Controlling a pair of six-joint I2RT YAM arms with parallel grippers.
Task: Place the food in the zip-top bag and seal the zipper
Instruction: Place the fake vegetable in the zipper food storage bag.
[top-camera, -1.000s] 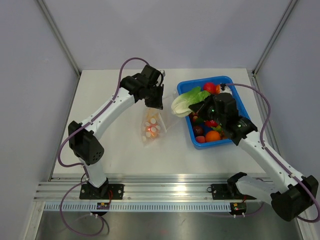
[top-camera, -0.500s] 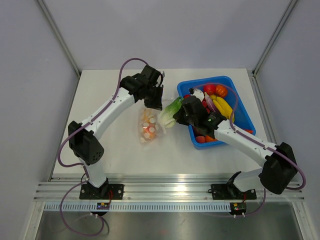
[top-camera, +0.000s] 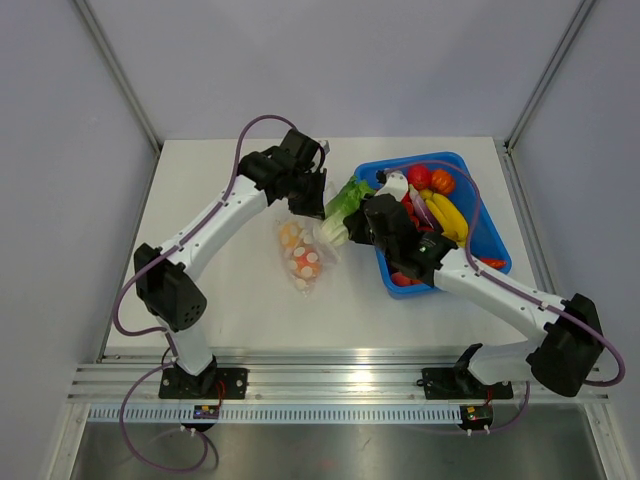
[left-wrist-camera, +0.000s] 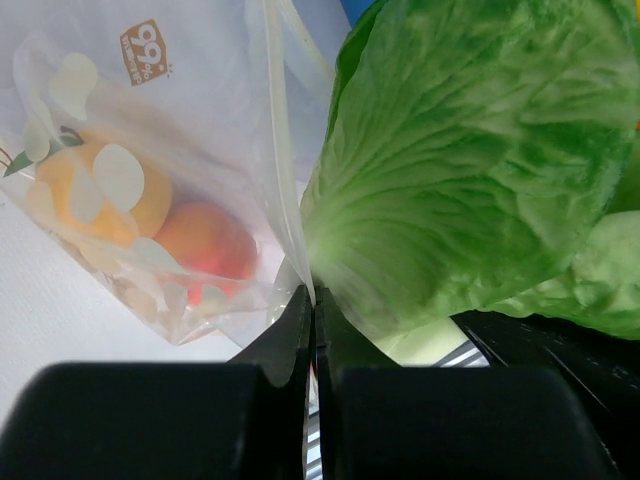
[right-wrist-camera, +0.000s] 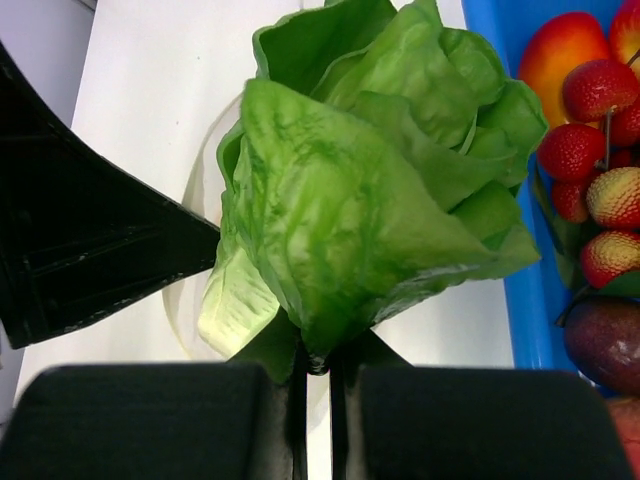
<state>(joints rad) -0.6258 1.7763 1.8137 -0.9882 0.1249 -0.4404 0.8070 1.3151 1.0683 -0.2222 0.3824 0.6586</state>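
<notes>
The pale base of the lettuce is beside the edge of the bag's opening. The lettuce would fall short if I opened my right gripper now, so my right gripper needs to keep holding it while it moves down about 5 cm and back toward my base about 5 cm, and only then let go.
My left gripper (top-camera: 312, 198) is shut on the mouth edge of the clear dotted zip-top bag (top-camera: 303, 255) and holds it lifted; the bag hangs down toward the table with an orange piece and a red piece inside (left-wrist-camera: 150, 215). The zipper strip cannot be made out. My right gripper (top-camera: 362, 226) is shut on the leafy green lettuce (top-camera: 340, 208) and holds it right beside the bag's mouth, next to the left gripper. The lettuce fills the left wrist view (left-wrist-camera: 470, 170) and the right wrist view (right-wrist-camera: 370, 190). My left gripper's fingers (left-wrist-camera: 300, 320) pinch the plastic film.
The blue tray (top-camera: 490, 215) stands at the right with more toy food: a yellow banana-like piece (top-camera: 448, 215), an orange piece (top-camera: 443, 181), red pieces and strawberries (right-wrist-camera: 590, 150). The left gripper's black body (right-wrist-camera: 80, 250) sits close to the lettuce.
My right gripper has carried the lettuce from over the tray leftward and down to the bag's mouth. The bag still hangs in about the same place.
</notes>
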